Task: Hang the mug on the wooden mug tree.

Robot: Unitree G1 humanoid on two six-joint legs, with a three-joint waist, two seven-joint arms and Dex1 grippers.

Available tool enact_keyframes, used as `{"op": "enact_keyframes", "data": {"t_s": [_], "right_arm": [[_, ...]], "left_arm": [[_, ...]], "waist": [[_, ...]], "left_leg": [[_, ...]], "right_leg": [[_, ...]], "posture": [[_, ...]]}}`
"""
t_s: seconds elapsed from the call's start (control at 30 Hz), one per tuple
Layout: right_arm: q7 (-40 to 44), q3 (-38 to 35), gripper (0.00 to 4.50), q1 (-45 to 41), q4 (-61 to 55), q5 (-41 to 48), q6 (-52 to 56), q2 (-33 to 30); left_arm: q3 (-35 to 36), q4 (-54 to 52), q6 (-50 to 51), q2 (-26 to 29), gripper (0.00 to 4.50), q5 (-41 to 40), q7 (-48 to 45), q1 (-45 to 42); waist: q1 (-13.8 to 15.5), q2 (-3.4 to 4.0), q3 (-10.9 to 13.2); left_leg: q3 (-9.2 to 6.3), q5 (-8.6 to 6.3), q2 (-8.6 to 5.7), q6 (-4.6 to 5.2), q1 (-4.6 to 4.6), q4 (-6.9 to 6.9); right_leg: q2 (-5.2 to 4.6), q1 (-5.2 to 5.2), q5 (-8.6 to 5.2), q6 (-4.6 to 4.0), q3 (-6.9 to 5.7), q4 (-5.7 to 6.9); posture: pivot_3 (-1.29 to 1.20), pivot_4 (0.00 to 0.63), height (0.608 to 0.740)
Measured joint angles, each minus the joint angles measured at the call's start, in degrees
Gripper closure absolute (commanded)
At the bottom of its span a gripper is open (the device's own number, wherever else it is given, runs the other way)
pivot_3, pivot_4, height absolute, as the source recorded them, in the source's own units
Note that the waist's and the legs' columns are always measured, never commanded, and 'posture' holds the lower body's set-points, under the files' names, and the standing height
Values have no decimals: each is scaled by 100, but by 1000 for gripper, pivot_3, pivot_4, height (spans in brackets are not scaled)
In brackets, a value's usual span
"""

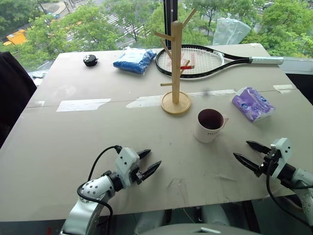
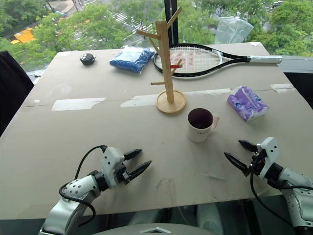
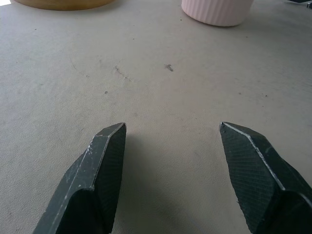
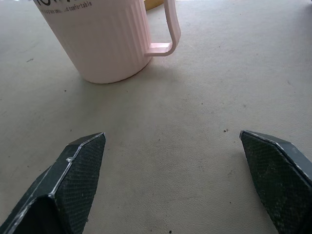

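Observation:
The mug's round body (image 1: 207,131) is wider than the gap between the right gripper's open fingers, so the right gripper needs to grab the mug by its slim handle (image 1: 225,122) next.
The white mug (image 1: 211,126) with a dark inside stands upright on the table, its handle toward the right; its ribbed side and handle fill the top of the right wrist view (image 4: 109,41). The wooden mug tree (image 1: 175,68) stands just behind and left of it, with a small red item on one peg. My right gripper (image 1: 250,154) hovers open near the table's front right edge, a short way in front and to the right of the mug, pointing at it. Open and holding nothing, my left gripper (image 1: 149,163) is at the front left, well away from the mug (image 3: 217,10).
A tennis racket (image 1: 205,59) lies behind the tree. A blue bag (image 1: 134,60) and a small black object (image 1: 90,59) sit at the back left, a purple tissue pack (image 1: 251,103) to the mug's right. The table's front edge (image 1: 161,209) is just below both grippers.

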Motion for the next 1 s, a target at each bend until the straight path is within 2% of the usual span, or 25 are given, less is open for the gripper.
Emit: {"op": "enact_keyframes", "data": {"t_s": [0.3,0.67,0.83,1.0], "right_arm": [[37,177,40,-153,268,-356,-620,160],[-38,193,40,-226,354,-424,-712,270],[-155,246,40,-464,472,-494,-739,330],[-383,324,40,-1068,626,-600,-739,505]], "left_arm": [[1,16,-11,-73,1360,-27,50,-43],[6,57,15,-56,1360,-35,-28,-119],[6,115,26,-48,1360,-69,-127,-216],[-12,76,172,23,1360,-328,-410,-455]], "waist": [[3,0,0],[6,1,1],[2,0,3],[-10,0,6]], "left_leg": [[-3,0,0,-1,-1,0],[-5,0,-1,-1,-1,0],[-4,0,-1,-1,-2,0],[-5,0,-1,-1,-5,0]], "right_leg": [[-1,1,0,0,-4,-2],[-1,1,0,0,-5,-2],[-1,-1,0,0,-5,-2],[1,-7,1,-2,-5,-2]], "posture": [[0,150,740],[0,150,740],[0,150,740],[0,150,740]]}}
